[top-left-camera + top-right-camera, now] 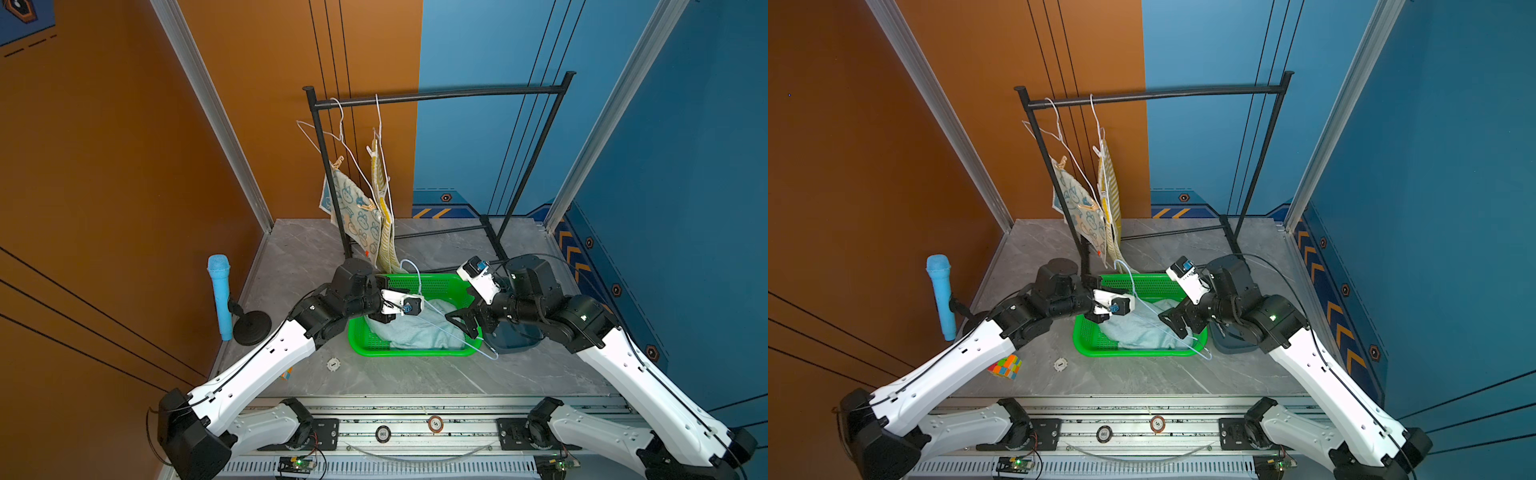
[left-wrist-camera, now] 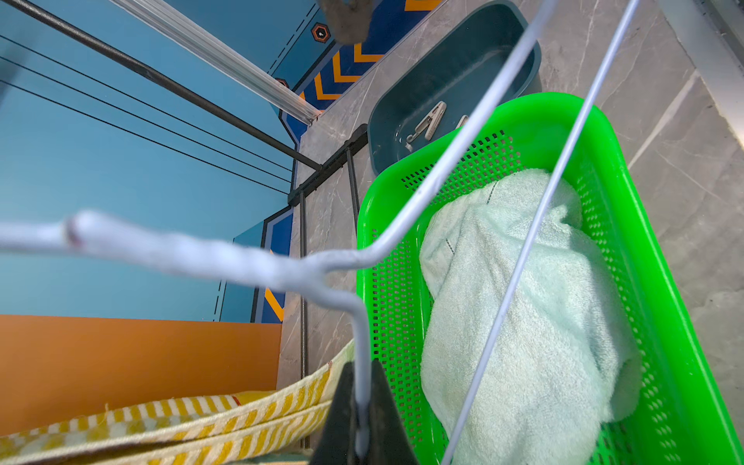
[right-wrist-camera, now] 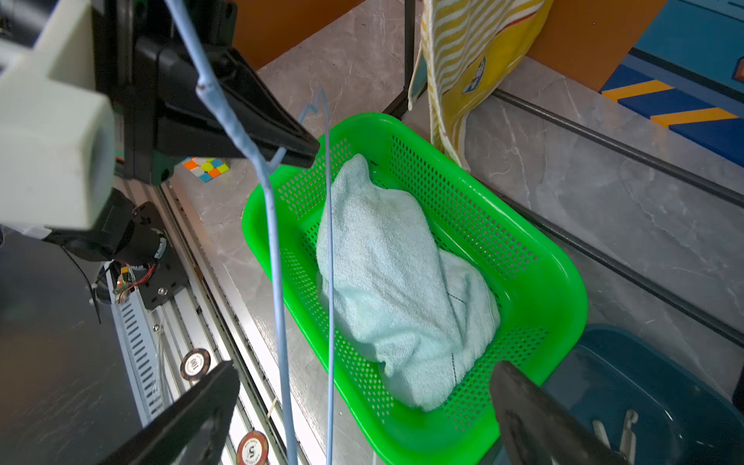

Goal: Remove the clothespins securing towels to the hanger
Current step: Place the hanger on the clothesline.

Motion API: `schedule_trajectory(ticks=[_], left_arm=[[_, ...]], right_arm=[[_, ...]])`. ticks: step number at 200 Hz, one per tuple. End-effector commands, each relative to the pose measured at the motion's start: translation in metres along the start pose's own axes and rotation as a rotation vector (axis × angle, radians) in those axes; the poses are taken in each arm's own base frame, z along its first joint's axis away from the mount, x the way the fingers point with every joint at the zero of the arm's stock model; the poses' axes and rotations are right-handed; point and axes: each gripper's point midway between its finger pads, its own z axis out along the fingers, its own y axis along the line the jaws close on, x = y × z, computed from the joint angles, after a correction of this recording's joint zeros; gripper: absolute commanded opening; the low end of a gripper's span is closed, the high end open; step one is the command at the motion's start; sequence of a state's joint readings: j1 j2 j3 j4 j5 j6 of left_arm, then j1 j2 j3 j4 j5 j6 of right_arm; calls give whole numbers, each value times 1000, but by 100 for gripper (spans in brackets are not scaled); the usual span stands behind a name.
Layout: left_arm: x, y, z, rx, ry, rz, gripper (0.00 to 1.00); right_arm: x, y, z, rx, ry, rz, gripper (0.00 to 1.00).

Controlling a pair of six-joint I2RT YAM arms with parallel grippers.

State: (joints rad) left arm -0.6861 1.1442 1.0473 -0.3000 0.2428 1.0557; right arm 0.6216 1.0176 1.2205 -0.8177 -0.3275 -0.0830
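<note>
The robot's right gripper should next hang the hanger on the rack, so it should grab the hanger's slanted wire near the hanger's end away from the hook.
A pale blue wire hanger [image 1: 453, 332] lies slanted over the green basket [image 1: 411, 353], bare of any towel. My left gripper [image 2: 362, 370] is shut on its wire near the hook. The plain blue-green towel [image 3: 386, 273] lies crumpled in the basket. My right gripper [image 3: 364, 368] stands open above the basket's right end, the hanger's wire between its fingers. Two clothespins [image 2: 428, 120] lie in the dark blue tray [image 1: 515, 343]. On the rack, the bunny towel [image 1: 357, 212] and yellow striped towel [image 1: 384, 232] hang from white hangers, with clothespins [image 1: 337, 162] [image 1: 368, 204] on them.
The black rack [image 1: 436, 96] stands at the back of the table. A blue microphone [image 1: 220, 295] on a stand is at the left edge. A colour cube [image 1: 1005, 366] and a round chip [image 1: 333, 364] lie in front of the basket.
</note>
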Motion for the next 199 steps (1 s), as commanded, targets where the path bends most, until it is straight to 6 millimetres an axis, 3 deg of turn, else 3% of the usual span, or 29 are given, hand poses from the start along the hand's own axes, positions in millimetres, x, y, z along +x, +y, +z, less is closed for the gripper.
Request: schedule_trajectory(ticks=[1,47,130,182,199], left_arm=[[0,8,-5,-38,-8,-28,0],[1,12,-8,-55,-4,-33,0],[3,16,-10,-71,2,-46,0],[4,18,-9,-80,5,-45,0],[4,21,-10,-92,5,-78,9]], right_arm=[[24,4,-2,-7,63,-18,100],[39,17,8,-54,108,-60,97],[41,11,20,-25,149,-76,33],[33,6,16,9,133,-75,3],[32,5,13,20,129,-73,0]])
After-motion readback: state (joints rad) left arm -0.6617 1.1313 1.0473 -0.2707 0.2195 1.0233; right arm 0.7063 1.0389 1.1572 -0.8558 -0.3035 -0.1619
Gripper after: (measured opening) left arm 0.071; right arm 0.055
